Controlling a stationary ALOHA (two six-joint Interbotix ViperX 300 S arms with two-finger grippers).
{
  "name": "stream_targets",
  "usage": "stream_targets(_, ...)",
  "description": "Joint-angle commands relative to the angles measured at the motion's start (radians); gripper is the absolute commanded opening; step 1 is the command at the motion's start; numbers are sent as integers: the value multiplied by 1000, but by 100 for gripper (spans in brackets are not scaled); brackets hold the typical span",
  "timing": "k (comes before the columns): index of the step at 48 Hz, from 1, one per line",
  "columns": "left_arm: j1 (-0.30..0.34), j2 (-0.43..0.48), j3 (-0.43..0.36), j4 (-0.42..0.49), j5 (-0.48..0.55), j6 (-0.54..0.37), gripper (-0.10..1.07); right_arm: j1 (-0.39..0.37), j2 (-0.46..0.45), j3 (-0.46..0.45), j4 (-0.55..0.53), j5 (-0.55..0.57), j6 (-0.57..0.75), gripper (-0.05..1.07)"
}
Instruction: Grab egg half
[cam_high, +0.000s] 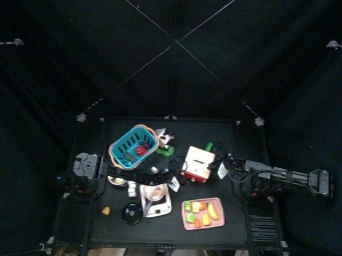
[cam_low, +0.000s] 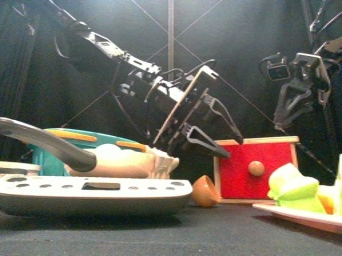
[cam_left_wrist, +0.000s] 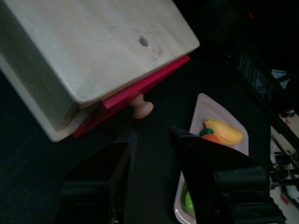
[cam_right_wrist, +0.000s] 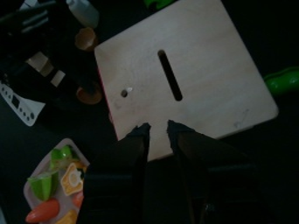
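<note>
My left gripper should grab the round wooden knob on the red front next, to pull the drawer open.
The egg half (cam_low: 203, 190) is a small tan-brown rounded piece lying on the table against the left side of the red box (cam_low: 257, 168). The left wrist view shows the round wooden knob on the box's red front. My left gripper (cam_low: 198, 125) hangs tilted above the egg half and the box, jaws open and empty; in its own view the left gripper (cam_left_wrist: 158, 144) is still well short of the knob. My right gripper (cam_right_wrist: 159, 131) hovers open over the box's pale wooden lid (cam_right_wrist: 187, 70), holding nothing.
A pink plate (cam_low: 301, 215) of toy vegetables sits at the front right, near the table's front edge. A blue basket (cam_high: 134, 147) stands at the back left. A grey pan-like piece (cam_low: 80, 190) fills the front left.
</note>
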Motion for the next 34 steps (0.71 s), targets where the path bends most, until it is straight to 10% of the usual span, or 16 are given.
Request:
stream_targets(1, 3, -2, -38, -35, -3, 0, 77, -2, 9, -21, -31, -54, -3, 66)
stream_targets(34, 49, 92, -166, -163, 66, 0, 78, -8, 160, -8, -143, -310, -3, 65)
